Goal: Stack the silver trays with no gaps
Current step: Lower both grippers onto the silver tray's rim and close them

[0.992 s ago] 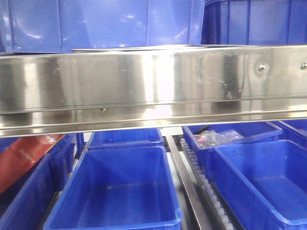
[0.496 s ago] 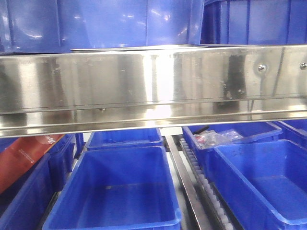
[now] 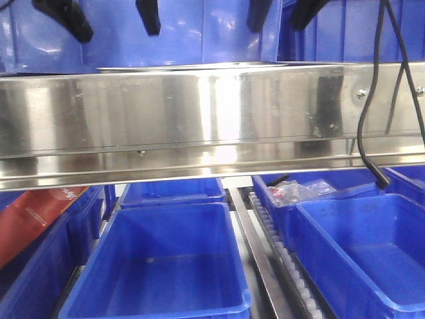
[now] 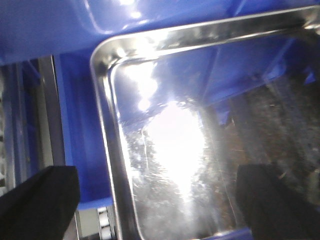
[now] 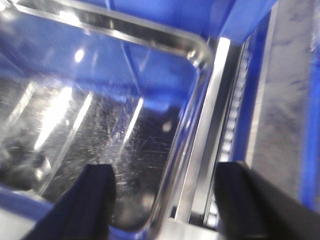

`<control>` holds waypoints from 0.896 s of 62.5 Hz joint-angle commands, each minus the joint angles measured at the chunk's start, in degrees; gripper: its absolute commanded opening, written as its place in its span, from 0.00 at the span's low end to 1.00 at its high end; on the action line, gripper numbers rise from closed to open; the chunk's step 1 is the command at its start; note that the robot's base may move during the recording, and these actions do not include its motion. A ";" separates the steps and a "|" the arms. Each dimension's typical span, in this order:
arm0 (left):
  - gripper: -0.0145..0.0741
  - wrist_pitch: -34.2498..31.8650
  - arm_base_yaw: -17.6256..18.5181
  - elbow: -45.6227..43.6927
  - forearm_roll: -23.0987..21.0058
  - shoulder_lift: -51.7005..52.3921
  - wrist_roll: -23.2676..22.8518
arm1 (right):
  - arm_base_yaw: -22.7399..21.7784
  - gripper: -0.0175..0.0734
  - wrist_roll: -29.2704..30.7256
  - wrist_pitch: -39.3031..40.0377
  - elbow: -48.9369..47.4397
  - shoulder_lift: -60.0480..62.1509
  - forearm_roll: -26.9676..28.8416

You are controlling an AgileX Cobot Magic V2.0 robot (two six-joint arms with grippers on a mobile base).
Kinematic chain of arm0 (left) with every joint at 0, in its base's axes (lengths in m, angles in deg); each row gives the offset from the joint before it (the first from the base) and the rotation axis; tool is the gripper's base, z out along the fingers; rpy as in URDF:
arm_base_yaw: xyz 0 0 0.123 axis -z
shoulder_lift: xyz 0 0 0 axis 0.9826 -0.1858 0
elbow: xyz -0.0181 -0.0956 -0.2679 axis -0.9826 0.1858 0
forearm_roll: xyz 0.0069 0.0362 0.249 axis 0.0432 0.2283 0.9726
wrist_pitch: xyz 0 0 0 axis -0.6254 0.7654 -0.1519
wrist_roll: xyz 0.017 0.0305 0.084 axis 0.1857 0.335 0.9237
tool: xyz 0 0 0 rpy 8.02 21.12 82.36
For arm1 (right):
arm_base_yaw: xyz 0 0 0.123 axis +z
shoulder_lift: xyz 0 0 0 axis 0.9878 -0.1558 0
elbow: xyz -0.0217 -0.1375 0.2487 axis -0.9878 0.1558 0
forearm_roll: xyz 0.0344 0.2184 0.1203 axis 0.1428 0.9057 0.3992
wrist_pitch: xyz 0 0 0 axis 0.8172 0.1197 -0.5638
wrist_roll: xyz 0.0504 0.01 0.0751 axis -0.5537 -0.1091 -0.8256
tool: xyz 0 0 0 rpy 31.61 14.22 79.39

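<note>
The left gripper grips the silver tray by its side rim (image 4: 116, 165) next, leaving the silver tray's flat base (image 4: 175, 140) free to sit flush in the stack.
In the front view a silver tray (image 3: 192, 66) shows edge-on as a thin strip just above the steel beam, in front of a blue bin. Both grippers hang above it at the top edge, my left gripper (image 3: 106, 16) and my right gripper (image 3: 284, 12), each with its fingers spread. The left wrist view looks down into the shiny tray (image 4: 175, 150); the left gripper (image 4: 157, 205) is open and straddles the tray's left rim (image 4: 107, 150). In the right wrist view the right gripper (image 5: 172, 200) is open across the tray's right rim (image 5: 195, 100). Neither holds anything.
A wide polished steel beam (image 3: 199, 119) crosses the front view. Below it stand open blue bins (image 3: 159, 266) (image 3: 372, 246), a roller rail (image 3: 279, 246) between them, and a red pack (image 3: 33, 219) at the left. A black cable (image 3: 362, 119) hangs at the right.
Both grippers' black fingertips and a black cable have come down into the top of the front view; they were out of sight before. The tray strip has not moved.
</note>
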State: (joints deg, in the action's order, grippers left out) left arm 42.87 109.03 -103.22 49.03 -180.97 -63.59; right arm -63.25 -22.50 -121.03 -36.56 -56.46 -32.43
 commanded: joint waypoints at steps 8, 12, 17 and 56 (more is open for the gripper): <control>0.77 -0.02 -0.44 -0.44 0.33 -1.31 -1.18 | 0.04 0.48 0.00 1.53 -0.44 -2.20 -0.37; 0.77 -0.14 -0.44 -0.44 0.33 -1.53 -1.18 | 0.04 0.48 0.00 1.66 -0.44 -2.88 -0.37; 0.77 -0.23 -0.44 -0.44 0.79 -1.77 -1.18 | 0.04 0.48 0.00 1.54 -0.44 -3.78 -0.25; 0.77 -1.29 -0.44 -0.44 1.45 -3.95 -2.30 | -0.07 0.48 -3.90 1.93 -0.44 -6.14 -0.25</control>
State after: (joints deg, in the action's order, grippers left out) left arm 42.62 108.88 -103.22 50.20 -184.94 -64.61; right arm -63.25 -26.11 -119.85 -36.56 -62.44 -32.43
